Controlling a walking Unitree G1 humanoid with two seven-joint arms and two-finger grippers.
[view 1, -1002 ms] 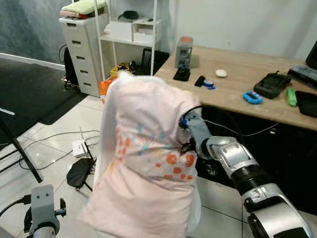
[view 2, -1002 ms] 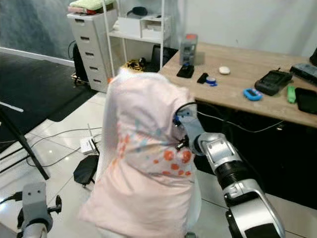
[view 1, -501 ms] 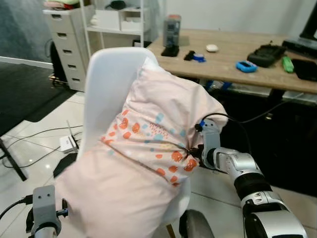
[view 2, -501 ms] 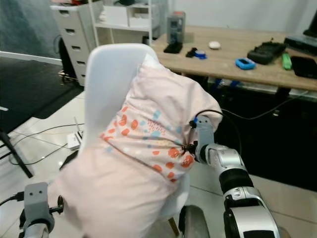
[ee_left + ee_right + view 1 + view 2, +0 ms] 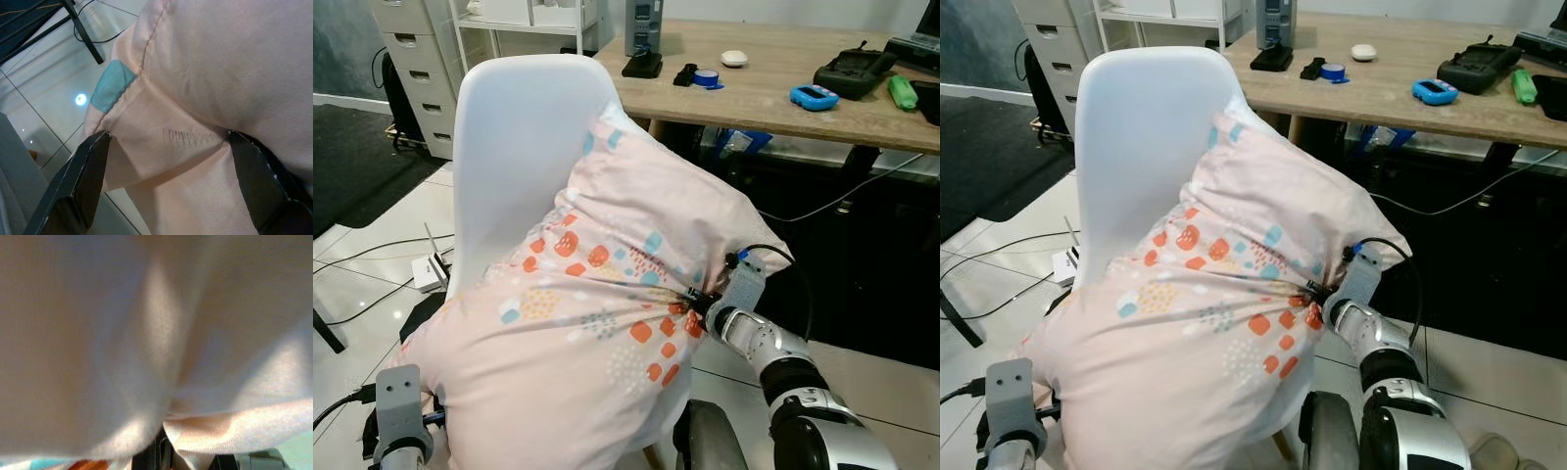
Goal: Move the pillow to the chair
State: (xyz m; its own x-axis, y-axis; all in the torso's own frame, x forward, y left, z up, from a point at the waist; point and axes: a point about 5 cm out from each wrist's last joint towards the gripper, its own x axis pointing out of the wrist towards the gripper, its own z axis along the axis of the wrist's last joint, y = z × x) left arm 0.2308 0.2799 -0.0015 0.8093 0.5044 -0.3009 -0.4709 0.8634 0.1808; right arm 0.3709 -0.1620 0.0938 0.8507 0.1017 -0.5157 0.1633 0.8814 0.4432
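The pillow's plump middle [image 5: 563,318] bulges wider than the open fingers. My left gripper should next take hold of the pillow by the thick fold near its corner [image 5: 436,403].
A pale pink pillow [image 5: 607,284] with orange and blue dots leans against the back of a white chair [image 5: 519,127] and hangs over its seat. My right gripper [image 5: 698,302] is shut on a bunched fold on the pillow's right side; in the right wrist view the fabric [image 5: 146,342] covers the fingers. My left arm [image 5: 399,411] sits low under the pillow's lower left corner. In the left wrist view the left gripper [image 5: 166,166] is open, its fingers [image 5: 83,181] spread wide with a pillow corner [image 5: 161,132] lying between them.
A wooden desk [image 5: 773,93] with small gadgets stands behind and right of the chair, with cables hanging under it. A white drawer unit [image 5: 411,69] and shelf stand at the back left. A router [image 5: 429,274] and cables lie on the tiled floor on the left.
The view has closed in on the chair. The pillow has come down from upright in front of me and now leans against the chair back. My right gripper keeps its hold.
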